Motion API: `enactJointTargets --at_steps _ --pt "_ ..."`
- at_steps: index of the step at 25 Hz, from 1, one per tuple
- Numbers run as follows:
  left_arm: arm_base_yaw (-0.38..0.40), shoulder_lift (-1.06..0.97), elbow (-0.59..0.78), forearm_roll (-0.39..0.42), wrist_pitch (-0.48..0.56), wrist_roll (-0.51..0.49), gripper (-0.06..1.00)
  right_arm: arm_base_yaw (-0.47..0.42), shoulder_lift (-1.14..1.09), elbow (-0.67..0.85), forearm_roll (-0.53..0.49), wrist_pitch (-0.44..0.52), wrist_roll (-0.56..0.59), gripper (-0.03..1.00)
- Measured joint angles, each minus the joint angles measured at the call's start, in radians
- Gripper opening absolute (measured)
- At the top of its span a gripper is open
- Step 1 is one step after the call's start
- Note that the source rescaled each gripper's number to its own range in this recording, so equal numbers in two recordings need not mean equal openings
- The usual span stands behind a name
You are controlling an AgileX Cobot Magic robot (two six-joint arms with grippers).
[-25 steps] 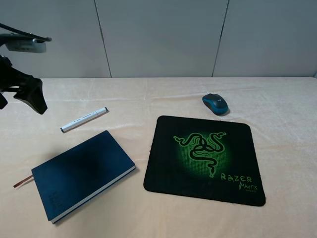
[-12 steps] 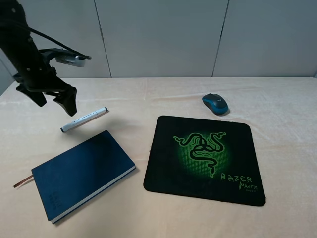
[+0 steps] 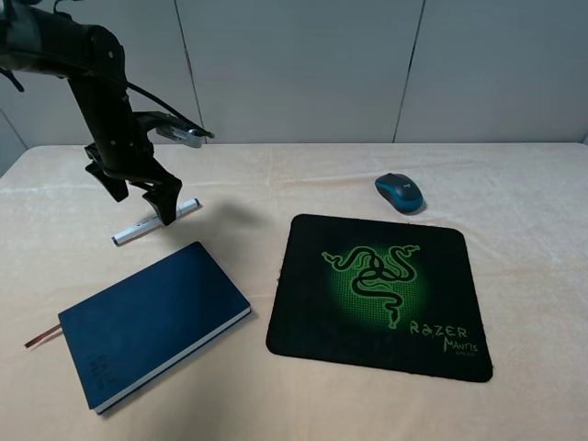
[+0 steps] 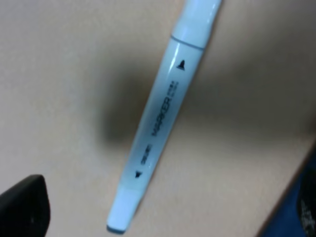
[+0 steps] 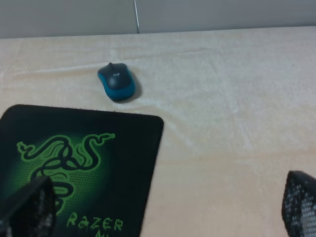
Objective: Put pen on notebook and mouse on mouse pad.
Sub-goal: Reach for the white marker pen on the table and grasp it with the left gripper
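Note:
I can see cloth between my left gripper's fingers and the white pen (image 3: 156, 220) below, so it isn't time to close yet. My left gripper needs to go lower first, then close on the pen.
The white pen (image 3: 156, 220) lies on the cloth behind the notebook (image 3: 152, 322). My left gripper (image 3: 142, 195) hangs open just above the pen, one finger on each side of the barrel. In the left wrist view the pen (image 4: 163, 113) fills the middle, and one dark fingertip (image 4: 22, 207) shows at a corner. The mouse (image 3: 400, 191) sits on the cloth just behind the mouse pad (image 3: 312, 322), apart from it. The right wrist view shows the mouse (image 5: 116, 81) and the mouse pad (image 5: 143, 148) beyond my open right gripper (image 5: 163, 212), which holds nothing.
A cream cloth covers the table (image 3: 514, 239). Grey wall panels (image 3: 303, 64) stand right behind its far edge. The notebook's brown ribbon (image 3: 41, 337) sticks out to the left. My right arm is out of the exterior high view.
My left arm has swung in from the far left and come down over the pen. Pen, notebook, mouse and mouse pad have stayed put.

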Motion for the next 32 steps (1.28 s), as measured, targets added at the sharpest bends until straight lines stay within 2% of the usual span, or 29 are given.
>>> enactJointTargets --at_steps 17,20,24,32 --pt "0.0 0.089 -0.001 0.01 -0.096 0.038 0.98 0.0 0.0 0.0 0.0 0.0 0.0 1.0" --pt "0.0 0.091 -0.001 0.01 -0.098 0.038 0.95 0.0 0.0 0.0 0.0 0.0 0.0 1.0" --pt "0.0 0.093 -0.001 0.01 -0.099 0.038 0.86 0.0 0.0 0.0 0.0 0.0 0.0 1.0" --pt "0.0 0.103 -0.001 0.014 -0.106 0.038 0.44 0.0 0.0 0.0 0.0 0.0 0.0 1.0"
